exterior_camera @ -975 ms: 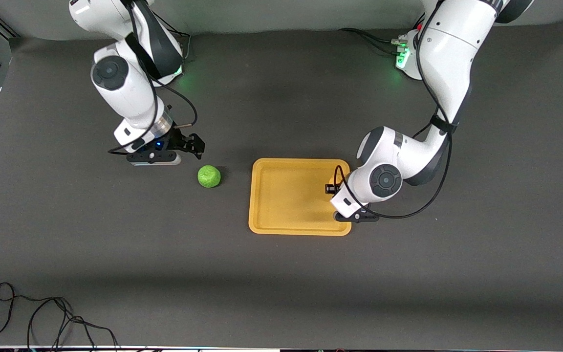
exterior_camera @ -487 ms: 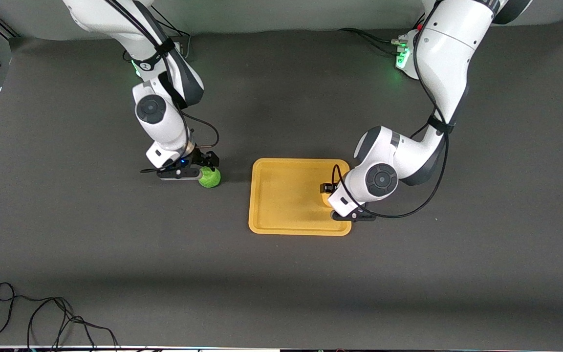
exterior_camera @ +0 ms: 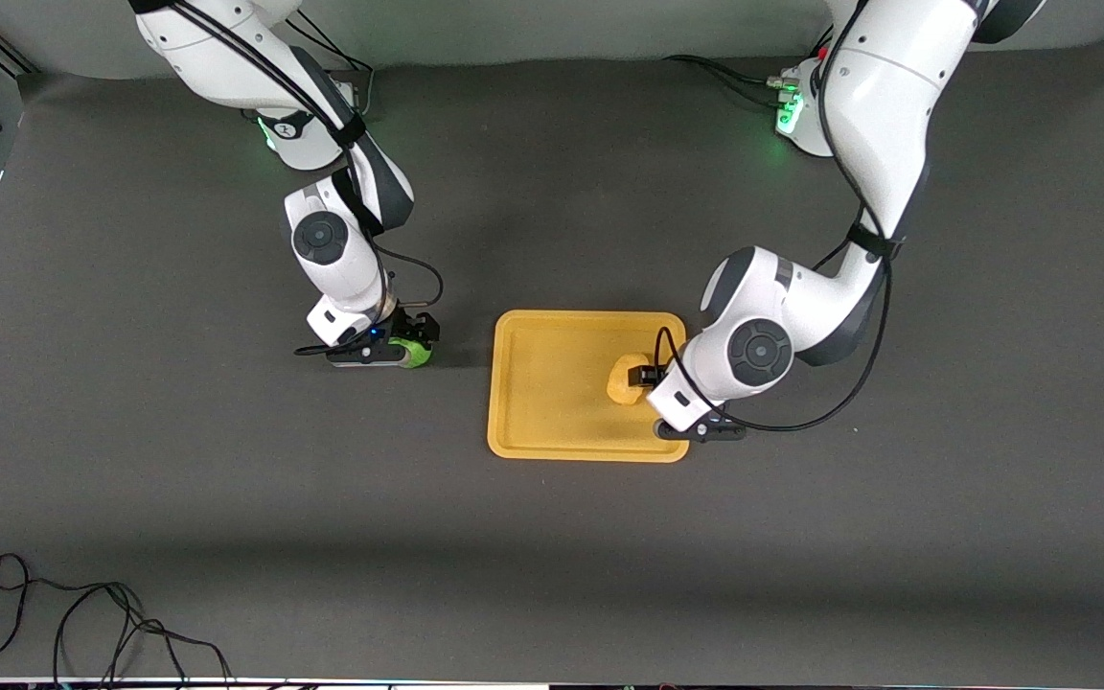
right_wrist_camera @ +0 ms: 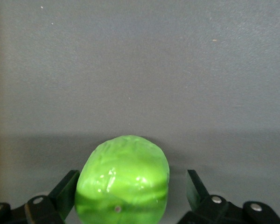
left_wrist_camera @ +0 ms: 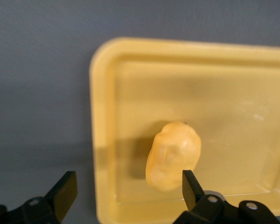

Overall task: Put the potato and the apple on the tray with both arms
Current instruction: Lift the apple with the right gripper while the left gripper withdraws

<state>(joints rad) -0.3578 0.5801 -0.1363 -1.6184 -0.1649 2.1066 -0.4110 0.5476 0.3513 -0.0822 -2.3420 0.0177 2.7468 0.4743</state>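
Observation:
My right gripper closes on the green apple next, since in the right wrist view its fingers are on either side of the apple.
The yellow-orange potato [exterior_camera: 623,379] lies on the yellow-orange tray [exterior_camera: 552,422], near the tray's edge toward the left arm's end. My left gripper [exterior_camera: 648,375] is open just beside the potato and not holding it. The left wrist view shows the potato [left_wrist_camera: 173,156] free on the tray [left_wrist_camera: 233,93], ahead of the spread left gripper [left_wrist_camera: 128,193]. The green apple [exterior_camera: 411,352] sits on the mat beside the tray, toward the right arm's end. My right gripper [exterior_camera: 410,337] is down around it, open. In the right wrist view the apple [right_wrist_camera: 122,179] sits between the right gripper's [right_wrist_camera: 130,190] spread fingers.
The dark grey mat [exterior_camera: 552,556] covers the whole table. A black cable [exterior_camera: 92,613] lies coiled at the table's corner nearest the front camera, at the right arm's end.
My right arm lowered its open gripper around the apple. My left gripper let go of the potato, which now lies in plain sight on the tray.

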